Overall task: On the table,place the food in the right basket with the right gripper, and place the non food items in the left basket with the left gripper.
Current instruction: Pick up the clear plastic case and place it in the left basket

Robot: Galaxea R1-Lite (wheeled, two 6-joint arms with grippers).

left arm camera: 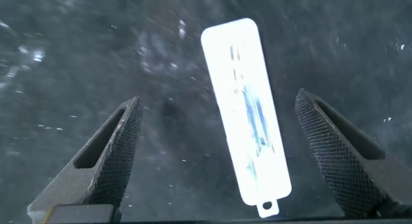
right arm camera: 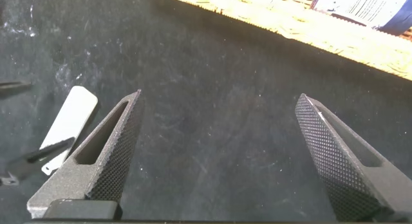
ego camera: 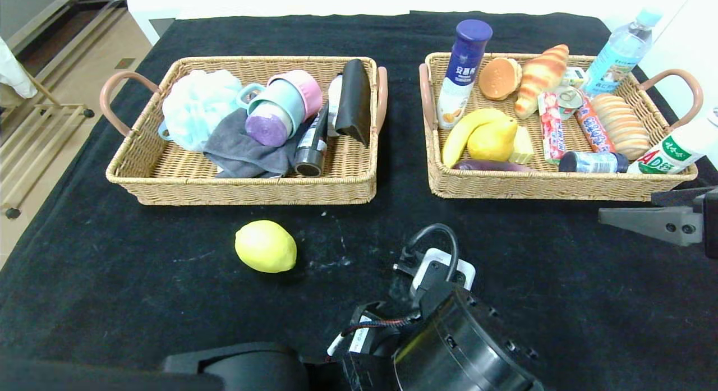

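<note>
My left gripper's fingers are above the flat pen case and would miss it if they closed now. I will first lower my left gripper.
A yellow lemon [ego camera: 265, 246] lies on the black table [ego camera: 140, 301], in front of the left basket [ego camera: 241, 186]. A long white plastic case [left arm camera: 244, 114] lies flat on the cloth between the fingers of my left gripper [left arm camera: 218, 98], which is open and not touching it. The case [right arm camera: 67, 124] also shows off to one side in the right wrist view. My left arm [ego camera: 449, 335] covers its own gripper in the head view. My right gripper [right arm camera: 219, 96] hangs open over bare cloth in front of the right basket [ego camera: 538, 186], at the right edge [ego camera: 611, 217].
The left basket holds a bath pouf [ego camera: 196, 107], stacked cups [ego camera: 283, 105], a grey cloth and a black tube [ego camera: 311, 144]. In the right basket lie a blue-capped bottle [ego camera: 463, 71], a bun [ego camera: 499, 77], breads, a banana and snack packs [ego camera: 551, 127]. The floor drops off left.
</note>
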